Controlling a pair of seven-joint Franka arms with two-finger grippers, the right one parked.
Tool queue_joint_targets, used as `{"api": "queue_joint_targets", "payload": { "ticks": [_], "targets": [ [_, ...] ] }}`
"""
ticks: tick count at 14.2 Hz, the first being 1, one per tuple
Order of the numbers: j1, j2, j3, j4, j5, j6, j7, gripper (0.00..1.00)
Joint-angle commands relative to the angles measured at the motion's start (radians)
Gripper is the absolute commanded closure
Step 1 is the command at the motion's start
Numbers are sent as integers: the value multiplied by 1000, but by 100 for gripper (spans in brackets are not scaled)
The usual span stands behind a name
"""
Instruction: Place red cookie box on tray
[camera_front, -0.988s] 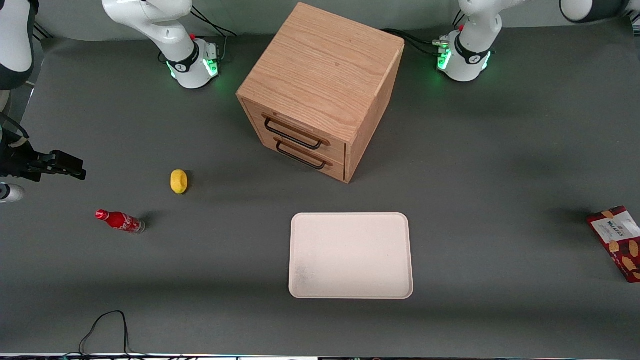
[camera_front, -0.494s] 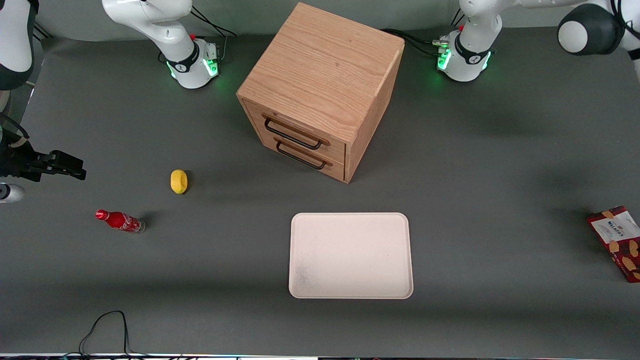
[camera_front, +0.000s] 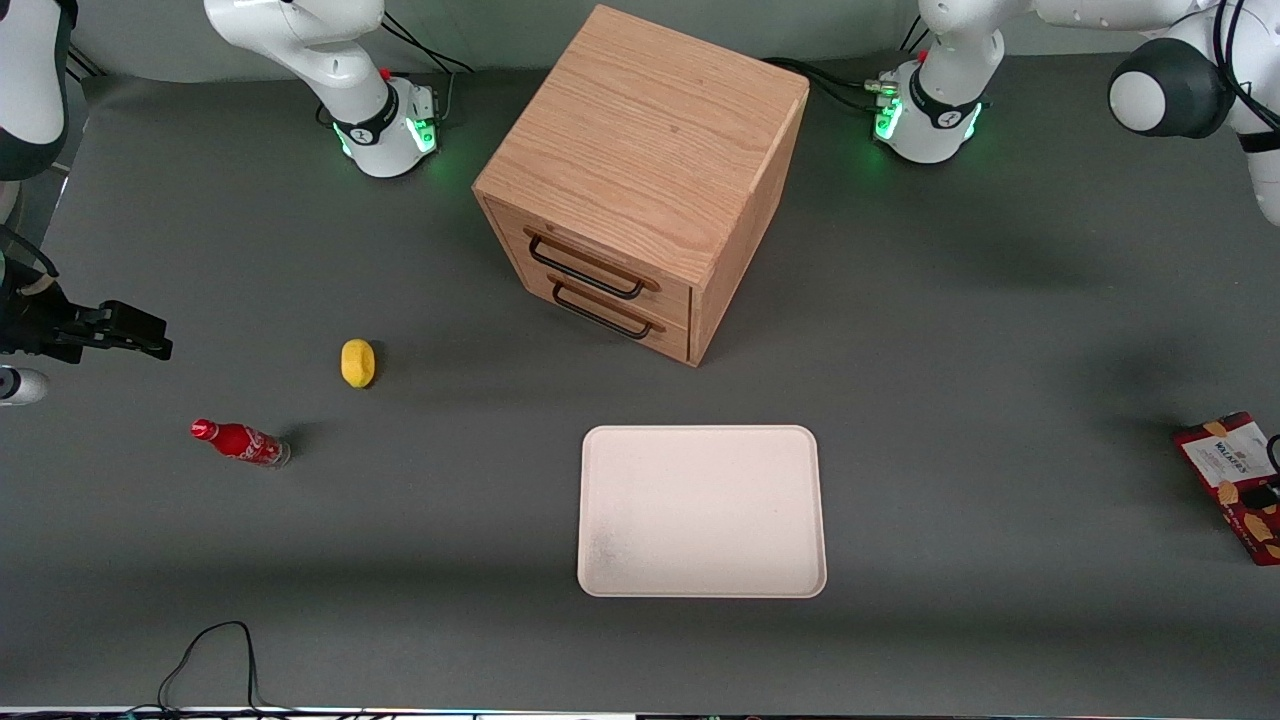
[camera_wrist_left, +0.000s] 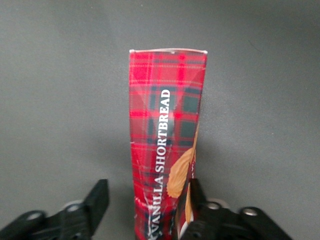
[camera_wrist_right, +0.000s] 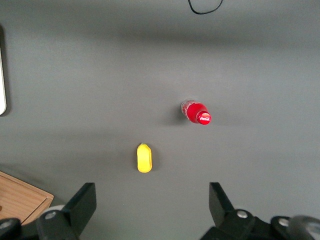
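My gripper should next set the red cookie box on the tray, so it should grab the box by its tartan side at the word VANILLA (camera_wrist_left: 156, 215).
The red cookie box (camera_front: 1235, 480) stands on its long narrow side on the grey table at the working arm's end, partly cut off by the front view's edge. The cream-white tray (camera_front: 700, 510) sits near the table's front, in front of the cabinet's drawers, with nothing on it. In the left wrist view the red cookie box (camera_wrist_left: 165, 140) runs lengthwise between the fingers of my gripper (camera_wrist_left: 148, 200). The gripper is open. One finger (camera_wrist_left: 197, 192) is against the box's side and the other finger (camera_wrist_left: 99, 197) stands clear of it. The front view shows the working arm's elbow (camera_front: 1170, 85) and just the tip of the gripper, over the box at the right edge.
A wooden two-drawer cabinet (camera_front: 640, 190) stands farther from the camera than the tray. A yellow object (camera_front: 357, 362) and a small red soda bottle (camera_front: 240, 441) lie toward the parked arm's end. A black cable (camera_front: 210, 645) loops at the table's front edge.
The working arm's elbow has swung further into the front view and lower. The box, tray and other objects have not moved.
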Motion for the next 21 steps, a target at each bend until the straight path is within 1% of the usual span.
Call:
{"api": "queue_joint_targets", "payload": {
  "ticks": [1, 4, 5, 6, 7, 8, 11, 13, 15, 18, 19, 20, 21],
  "targets": [
    [-4, 2, 3, 17, 36, -20, 15, 100],
    [-13, -9, 3, 17, 47, -29, 13, 100],
    [-16, -15, 1, 18, 73, -28, 18, 100],
    [-18, -28, -4, 18, 126, -31, 25, 100],
    [-22, -51, -16, 17, 167, -56, 50, 100],
    [-27, -79, -42, 18, 182, -128, 90, 100],
    [-41, -195, -117, 20, 183, -360, 147, 100],
    [-116, -280, -120, 17, 185, -492, 144, 100],
    [-179, -361, -146, 17, 182, -598, 142, 100],
    [-266, -439, -210, 20, 169, -661, 110, 100],
    [-289, -447, -233, 27, 169, -664, 69, 100],
    [-323, -446, -285, 38, 169, -664, -10, 100],
    [-346, -438, -316, 52, 169, -657, -81, 100]
  ]
}}
